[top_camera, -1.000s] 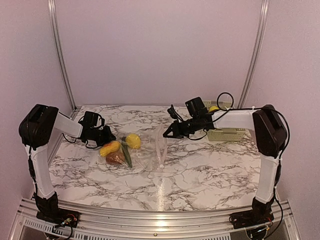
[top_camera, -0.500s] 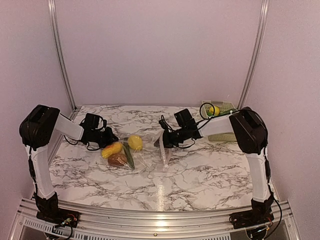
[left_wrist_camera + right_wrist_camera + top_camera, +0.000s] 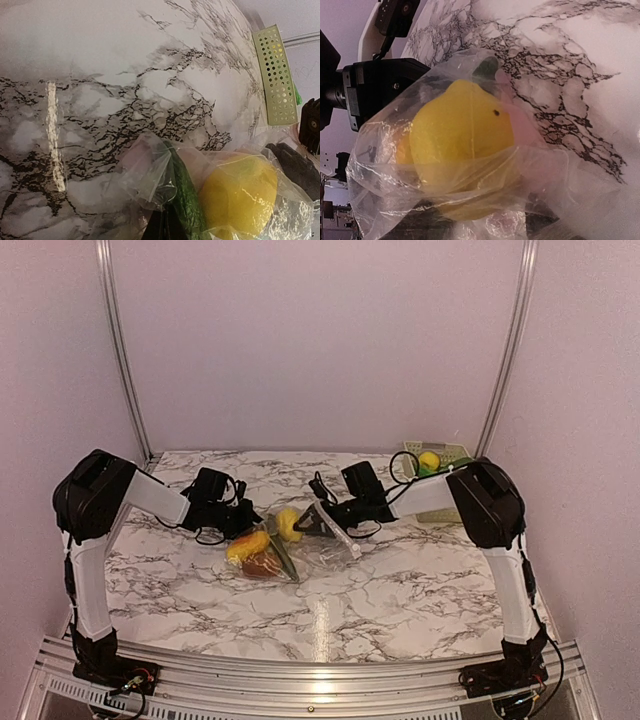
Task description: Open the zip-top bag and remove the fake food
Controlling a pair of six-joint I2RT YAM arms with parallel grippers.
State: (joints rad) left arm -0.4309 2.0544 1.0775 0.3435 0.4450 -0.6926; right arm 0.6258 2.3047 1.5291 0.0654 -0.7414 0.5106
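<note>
My right gripper grabs the yellow lemon point(image 3: 288, 523) across its sides from the bag's open end next, to remove it.
The clear zip-top bag point(image 3: 325, 545) lies crumpled mid-table, between the two arms. Fake food sits in it: a yellow lemon point(image 3: 288, 523), a yellow-orange piece point(image 3: 248, 545), a brown round piece point(image 3: 262, 565) and a long green pod point(image 3: 283, 558). My left gripper point(image 3: 240, 523) is shut on the bag's left end; its wrist view has the film pinched at the fingertips point(image 3: 167, 227), beside the pod point(image 3: 187, 200) and lemon point(image 3: 240, 192). My right gripper point(image 3: 308, 524) is open at the bag's other side. Its dark fingers point(image 3: 410, 225) stand apart, with bag film and the lemon point(image 3: 460, 135) just ahead of them.
A pale green slatted basket point(image 3: 445, 462) stands at the back right, holding a yellow piece point(image 3: 429, 459) and something green. Its perforated side point(image 3: 274, 75) shows in the left wrist view. Side walls and metal rails border the marble table point(image 3: 400, 590).
The right gripper moved left to the lemon and its jaws opened. The left gripper carried its end of the bag rightward, bunching bag and food toward the centre.
</note>
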